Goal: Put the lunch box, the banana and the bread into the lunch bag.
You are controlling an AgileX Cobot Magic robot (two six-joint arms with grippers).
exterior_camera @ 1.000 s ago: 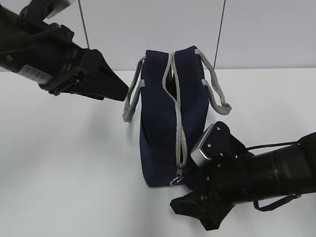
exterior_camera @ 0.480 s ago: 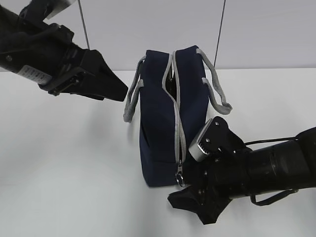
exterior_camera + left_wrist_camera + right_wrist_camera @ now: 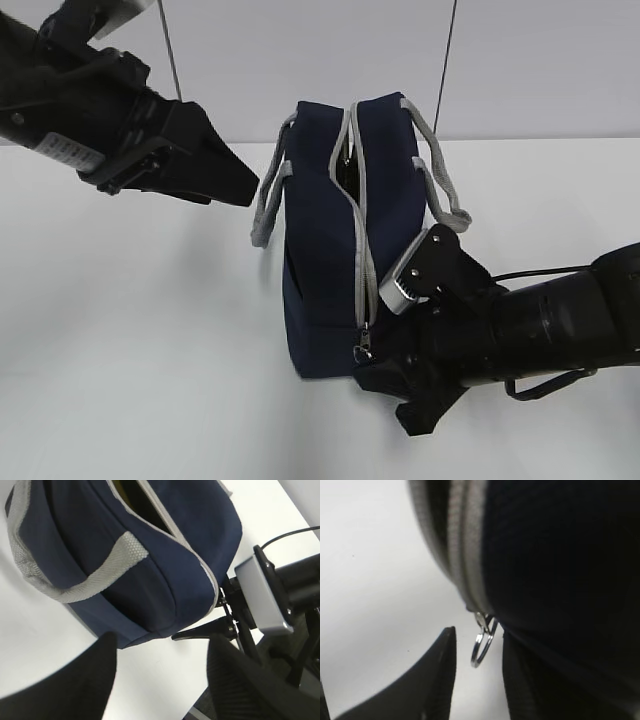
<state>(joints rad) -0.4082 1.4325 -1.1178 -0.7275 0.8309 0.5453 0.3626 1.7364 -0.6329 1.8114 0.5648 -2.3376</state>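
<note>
My right gripper pinches the zipper by its ring pull (image 3: 363,350) next, for zipping up the packed lunch bag (image 3: 318,240).
The navy lunch bag (image 3: 325,240) stands on the white table with its grey zipper (image 3: 358,250) partly open at the top. Its metal ring pull (image 3: 482,644) hangs at the zipper's low front end. My right gripper (image 3: 478,642) is open, one finger on each side of the ring and not closed on it; it also shows in the exterior view (image 3: 375,385). My left gripper (image 3: 160,665) is open and empty, held in the air left of the bag (image 3: 245,188). A bit of yellow (image 3: 119,486) shows inside the opening. The lunch box and the bread are hidden.
Grey webbing handles (image 3: 265,205) hang down both sides of the bag. The right arm's body (image 3: 265,597) sits close against the bag's front end. A white table (image 3: 130,330) and a pale wall lie behind.
My right gripper has moved up and in towards the bag's front end, so the ring pull now hangs between its fingers. The left arm and the bag have not moved.
</note>
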